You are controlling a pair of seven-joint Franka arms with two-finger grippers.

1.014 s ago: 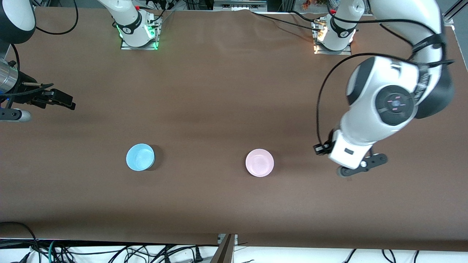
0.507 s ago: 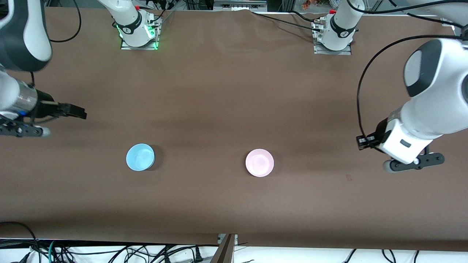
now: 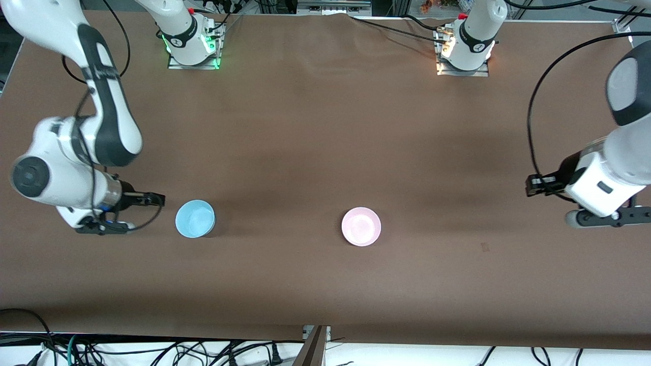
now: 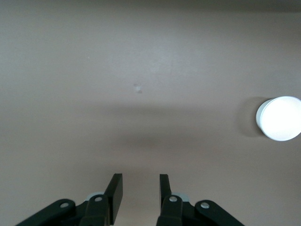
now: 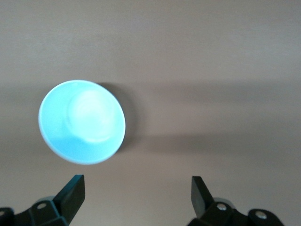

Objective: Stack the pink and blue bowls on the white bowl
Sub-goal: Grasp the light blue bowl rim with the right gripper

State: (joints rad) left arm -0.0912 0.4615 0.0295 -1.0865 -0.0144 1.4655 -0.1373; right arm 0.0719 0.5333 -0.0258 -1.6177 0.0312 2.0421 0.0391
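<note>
My right gripper is going to grab the light blue bowl by its rim next, so it can stack it into the pale pink bowl.
The light blue bowl stands upright on the brown table toward the right arm's end. The pale pink bowl stands upright near the table's middle. I see no white bowl in the front view. In the left wrist view one bowl shows far off, so bright that I cannot tell its colour. My right gripper is open and empty, low beside the blue bowl, with its fingers short of the rim. My left gripper is partly open and empty over bare table at the left arm's end, well away from the pink bowl.
Both arm bases stand at the table's edge farthest from the front camera. Cables hang below the near edge. A small mark lies on the brown table cover.
My right arm has swung in and down from the table's end, bringing its gripper beside the blue bowl. My left arm has drawn away from the pink bowl toward its own end. The bowls have not moved.
</note>
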